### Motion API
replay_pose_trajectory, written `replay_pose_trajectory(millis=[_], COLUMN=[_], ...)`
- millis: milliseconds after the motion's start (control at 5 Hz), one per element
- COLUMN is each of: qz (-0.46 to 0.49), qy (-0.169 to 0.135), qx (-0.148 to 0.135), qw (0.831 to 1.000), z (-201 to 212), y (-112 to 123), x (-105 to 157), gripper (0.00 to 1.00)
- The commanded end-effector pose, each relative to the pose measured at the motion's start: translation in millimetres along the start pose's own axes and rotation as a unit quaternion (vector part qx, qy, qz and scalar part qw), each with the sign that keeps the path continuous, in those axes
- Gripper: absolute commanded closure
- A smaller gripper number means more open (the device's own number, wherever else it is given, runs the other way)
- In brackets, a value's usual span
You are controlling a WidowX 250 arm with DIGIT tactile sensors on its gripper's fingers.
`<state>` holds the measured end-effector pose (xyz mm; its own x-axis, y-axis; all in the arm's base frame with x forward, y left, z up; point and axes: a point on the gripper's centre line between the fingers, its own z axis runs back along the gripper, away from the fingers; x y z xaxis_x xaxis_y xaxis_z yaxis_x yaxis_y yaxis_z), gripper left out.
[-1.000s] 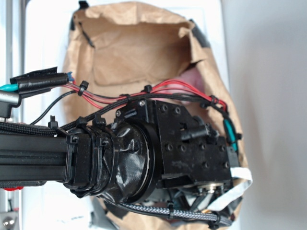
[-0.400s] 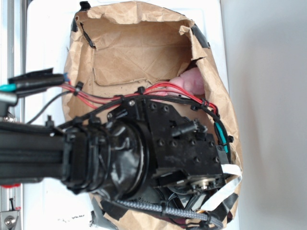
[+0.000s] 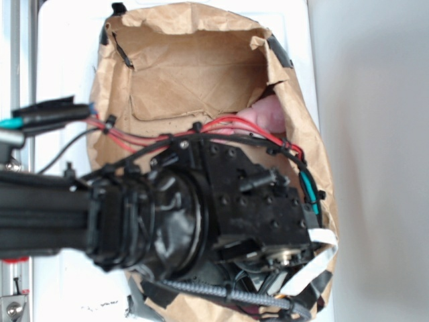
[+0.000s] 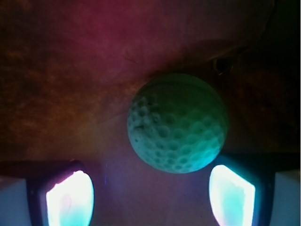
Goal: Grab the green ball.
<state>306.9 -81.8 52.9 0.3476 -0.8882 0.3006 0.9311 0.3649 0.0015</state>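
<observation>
My gripper grabs the green ball next, by its round dimpled sides. Then it will lift the ball out of the paper bag (image 3: 181,74).
The green ball (image 4: 178,123), round and dimpled, fills the middle of the wrist view on the dim brown floor of the bag. My gripper (image 4: 150,195) is open, its two glowing fingertips (image 4: 70,197) wide apart at the bottom of that view. The ball lies just ahead of the tips, nearer the right one, and is not touched by either. In the exterior view the black arm and wrist (image 3: 221,201) reach down into the brown paper bag (image 3: 181,74), hiding both the ball and the fingers.
The pink plush bunny (image 3: 265,115) shows partly behind the wrist, against the bag's right wall. Red and black cables (image 3: 221,127) run over the wrist. The bag's crumpled walls close in on all sides.
Over the last second the arm shifted slightly left and down, deeper into the bag, uncovering more of the pink bunny. In the last 0.4 s almost nothing moved.
</observation>
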Motion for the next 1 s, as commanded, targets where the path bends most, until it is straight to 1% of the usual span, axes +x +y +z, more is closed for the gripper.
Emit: replay_pose_trajectory(millis=[0,200,400,600,800], qz=[-0.014,-0.014,-0.021,-0.017,-0.015], qy=[-0.019,-0.044,-0.048,-0.05,-0.062], qx=[0.071,0.025,0.016,0.006,-0.003], qw=[0.997,0.999,0.999,0.999,0.998], z=[8.4,-0.3,-2.3,-6.1,-3.6], y=[18.3,17.7,10.9,9.5,9.8], x=[12.0,16.9,22.6,29.6,37.1], gripper=[0.0,0.0,0.0,0.0,0.0])
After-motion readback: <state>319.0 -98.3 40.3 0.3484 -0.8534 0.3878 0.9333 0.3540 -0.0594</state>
